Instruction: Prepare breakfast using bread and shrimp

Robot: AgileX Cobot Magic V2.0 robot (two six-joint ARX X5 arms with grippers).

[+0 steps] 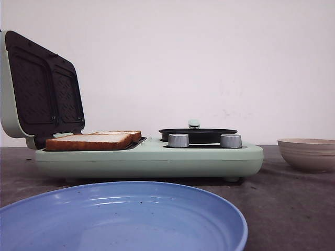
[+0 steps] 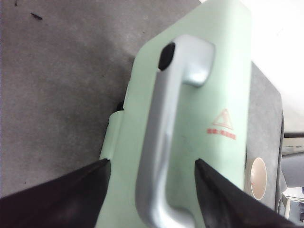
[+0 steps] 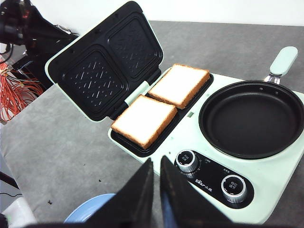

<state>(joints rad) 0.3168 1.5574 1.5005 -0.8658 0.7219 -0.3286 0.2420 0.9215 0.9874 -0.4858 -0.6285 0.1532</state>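
Note:
I need to lower my left gripper about 3 cm and move it about 4 cm toward the silver handle before closing on it, as its fingers stop short in the left wrist view, above the green lid (image 2: pixel 209 152).
Two square slices of white bread (image 3: pixel 144 119) (image 3: pixel 179 84) lie side by side on the lower plate of a mint-green sandwich maker (image 3: pixel 266 183). They also show in the front view (image 1: pixel 89 141) (image 1: pixel 123 134). The maker's lid (image 1: pixel 42 89) stands open. My left gripper (image 2: pixel 152 161) is open behind the lid, its jaws still short of the silver lid handle (image 2: pixel 166 118) without touching it. My right gripper (image 3: pixel 156 159) is shut and empty, above the maker's front edge near the left knob (image 3: pixel 187 160). No shrimp is in view. Neither gripper shows in the front view.
An empty black frying pan (image 3: pixel 251 118) sits on the maker's right half, its green handle (image 3: pixel 283 61) pointing away. A blue plate (image 1: pixel 120 219) lies in front of the maker. A beige bowl (image 1: pixel 308 153) stands to the right. Orange cables (image 3: pixel 14 90) lie off the table's left.

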